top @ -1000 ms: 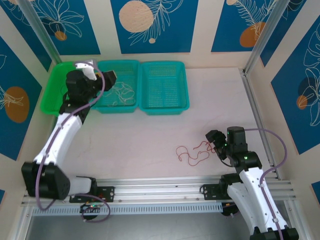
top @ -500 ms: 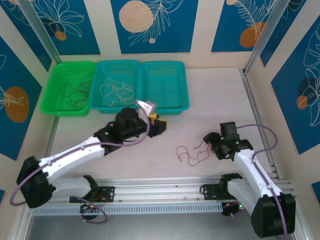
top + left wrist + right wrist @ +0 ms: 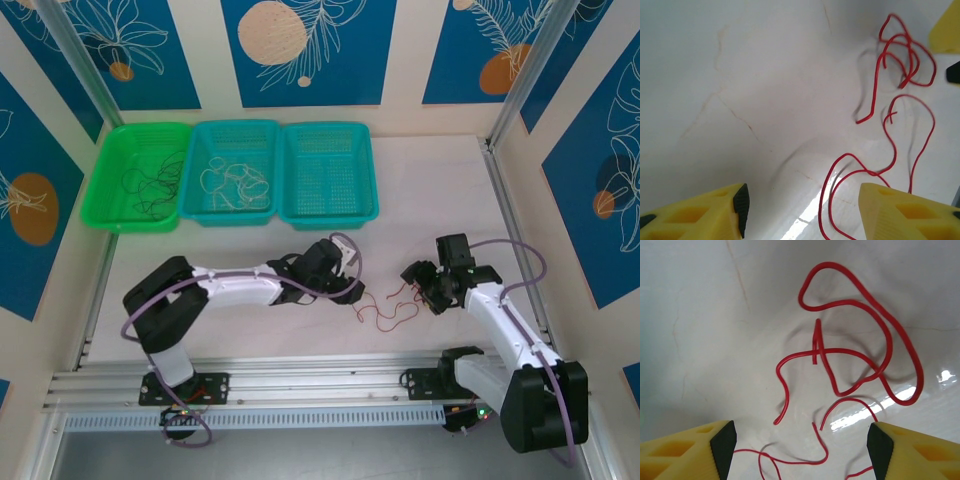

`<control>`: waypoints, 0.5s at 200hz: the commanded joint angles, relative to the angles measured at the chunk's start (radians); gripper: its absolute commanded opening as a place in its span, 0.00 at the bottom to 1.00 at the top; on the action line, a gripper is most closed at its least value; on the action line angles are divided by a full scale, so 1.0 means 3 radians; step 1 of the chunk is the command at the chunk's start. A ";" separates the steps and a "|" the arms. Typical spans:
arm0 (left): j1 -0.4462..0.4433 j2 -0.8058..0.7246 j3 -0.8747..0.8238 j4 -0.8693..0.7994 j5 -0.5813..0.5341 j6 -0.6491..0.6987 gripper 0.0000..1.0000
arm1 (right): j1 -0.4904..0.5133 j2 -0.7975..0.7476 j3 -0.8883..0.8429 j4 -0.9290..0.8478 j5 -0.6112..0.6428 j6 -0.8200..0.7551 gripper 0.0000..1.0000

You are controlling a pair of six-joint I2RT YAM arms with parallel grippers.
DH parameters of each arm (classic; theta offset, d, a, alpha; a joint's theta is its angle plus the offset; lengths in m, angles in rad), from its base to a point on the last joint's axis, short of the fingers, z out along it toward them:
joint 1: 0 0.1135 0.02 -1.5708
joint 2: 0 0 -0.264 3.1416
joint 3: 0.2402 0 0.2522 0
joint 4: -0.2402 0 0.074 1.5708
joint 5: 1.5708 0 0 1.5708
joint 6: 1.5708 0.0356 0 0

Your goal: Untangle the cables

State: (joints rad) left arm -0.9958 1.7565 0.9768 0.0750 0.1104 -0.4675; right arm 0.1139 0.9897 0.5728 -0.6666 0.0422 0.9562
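Note:
I should next grab the red cable by its loop point(image 3: 358, 307) point(image 3: 826, 204) with my left gripper and leave the other curled pieces of cable free. Then I can move the red cable into a basket.
Several thin red cables point(image 3: 385, 305) lie loosely looped on the white table between my two grippers. My left gripper point(image 3: 352, 287) hovers at their left end, open; in the left wrist view a red loop point(image 3: 850, 200) lies on the table between its yellow fingers point(image 3: 715, 212), close to the right one, and nothing is gripped. My right gripper point(image 3: 418, 285) stands open over the right end of the cables. In the right wrist view, curled red strands point(image 3: 855, 355) spread ahead of the gripper point(image 3: 800, 450) and some ends lie between the pads.
Three baskets line the back of the table. The green one point(image 3: 108, 208) holds dark cables point(image 3: 150, 185), the middle teal one point(image 3: 205, 212) holds whitish cables point(image 3: 235, 180), and a second teal one point(image 3: 328, 217) stands to its right. Metal rails point(image 3: 300, 370) run along the near edge.
My left arm has swung from the baskets at the back left down across the table to the red cables. The right gripper has shifted slightly left and farther from the base.

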 commanded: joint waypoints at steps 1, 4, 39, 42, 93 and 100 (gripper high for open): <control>-0.0045 0.0162 0.0102 0.0102 0.0255 -0.0132 0.56 | 0.0032 -0.0112 0.0116 -0.0160 -0.0136 -0.0115 0.72; -0.0048 0.0175 0.0105 0.0114 0.0280 -0.0132 0.54 | 0.0033 -0.0128 0.0121 -0.0166 -0.0134 -0.0114 0.71; -0.0055 0.0370 0.0180 0.0049 0.0559 -0.0068 0.45 | 0.0054 -0.0225 0.0175 -0.0205 -0.0125 -0.0101 0.71; -0.0055 0.0382 0.0180 0.0043 0.0570 -0.0067 0.44 | 0.0052 -0.0232 0.0177 -0.0207 -0.0125 -0.0102 0.71; -0.0053 0.0155 0.0042 0.0216 0.0588 -0.0113 0.00 | 0.0212 -0.0248 0.0294 -0.0215 -0.0125 -0.0140 0.71; -0.0055 0.0084 0.0052 0.0194 0.0564 -0.0080 0.00 | 0.0289 -0.0251 0.0299 -0.0189 -0.0126 -0.0141 0.70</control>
State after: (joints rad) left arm -1.0000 1.8599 0.9993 0.1047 0.2665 -0.5022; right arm 0.1558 0.9298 0.6277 -0.7078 0.0254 0.9394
